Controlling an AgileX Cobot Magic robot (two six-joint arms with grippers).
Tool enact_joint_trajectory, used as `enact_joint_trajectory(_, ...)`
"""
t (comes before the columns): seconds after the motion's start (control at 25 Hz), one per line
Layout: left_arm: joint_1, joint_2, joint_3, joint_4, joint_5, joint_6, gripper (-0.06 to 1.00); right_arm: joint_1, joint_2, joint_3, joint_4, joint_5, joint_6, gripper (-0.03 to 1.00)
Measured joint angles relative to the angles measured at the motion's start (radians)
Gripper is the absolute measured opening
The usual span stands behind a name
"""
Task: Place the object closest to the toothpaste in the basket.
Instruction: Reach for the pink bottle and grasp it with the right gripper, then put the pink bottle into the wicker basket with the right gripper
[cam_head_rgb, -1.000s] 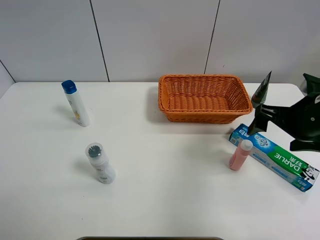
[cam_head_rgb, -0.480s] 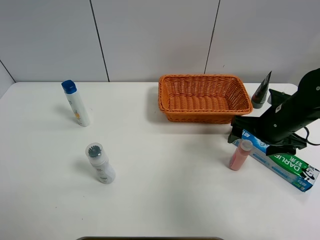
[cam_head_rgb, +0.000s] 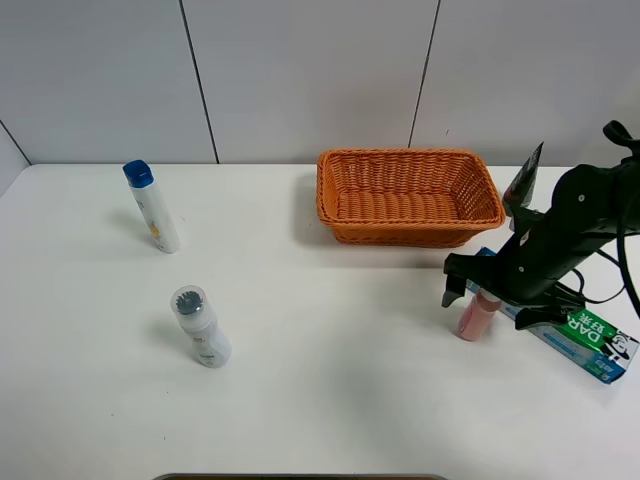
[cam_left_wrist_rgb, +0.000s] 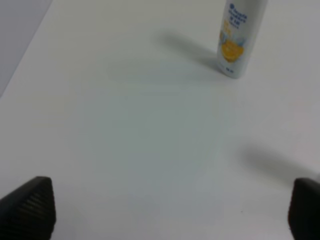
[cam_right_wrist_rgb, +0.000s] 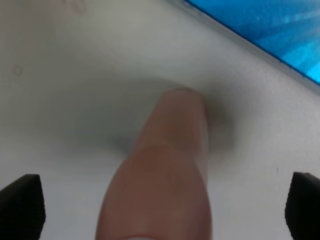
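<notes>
My right gripper's fingers reach down both sides of the bottle. It is ready to close on the pink bottle (cam_head_rgb: 476, 317) (cam_right_wrist_rgb: 165, 180) now.
A small pink bottle (cam_head_rgb: 476, 317) stands upright right next to the blue-green toothpaste box (cam_head_rgb: 585, 338) at the right of the white table. My right gripper (cam_head_rgb: 489, 298) is open and lowered over the bottle, one finger on each side. In the right wrist view the pink bottle (cam_right_wrist_rgb: 165, 180) is between the fingertips (cam_right_wrist_rgb: 20, 200), with free space on both sides and the toothpaste box (cam_right_wrist_rgb: 270, 30) beyond it. The orange wicker basket (cam_head_rgb: 325, 195) stands at the back middle, empty. My left gripper (cam_left_wrist_rgb: 165, 210) is open over bare table and is out of the exterior view.
A white bottle with a blue cap (cam_head_rgb: 152, 207) stands at the back left and also shows in the left wrist view (cam_left_wrist_rgb: 237, 37). A clear-capped white bottle (cam_head_rgb: 200, 327) stands front left. A dark green tube (cam_head_rgb: 523, 180) stands right of the basket.
My right arm has swung in from the right edge, moving left and down, and its open gripper now straddles the pink bottle. The objects have not moved.
</notes>
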Motion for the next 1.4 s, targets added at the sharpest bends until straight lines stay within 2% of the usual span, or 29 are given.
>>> enact_joint_trajectory(0.28, 0.000, 0.000, 0.000, 0.000, 0.000, 0.000, 0.94, 0.000, 0.004, 0.000, 0.000, -0.024, 0.000, 0.99)
enact_joint_trajectory(0.4, 0.000, 0.000, 0.000, 0.000, 0.000, 0.000, 0.94, 0.000, 0.004, 0.000, 0.000, -0.024, 0.000, 0.93)
enact_joint_trajectory(0.52, 0.000, 0.000, 0.000, 0.000, 0.000, 0.000, 0.94, 0.000, 0.004, 0.000, 0.007, -0.024, 0.000, 0.80)
enact_joint_trajectory(0.8, 0.000, 0.000, 0.000, 0.000, 0.000, 0.000, 0.94, 0.000, 0.004, 0.000, 0.011, -0.025, 0.016, 0.38)
enact_joint_trajectory(1.4, 0.000, 0.000, 0.000, 0.000, 0.000, 0.000, 0.94, 0.000, 0.007, 0.000, 0.015, -0.034, 0.024, 0.37)
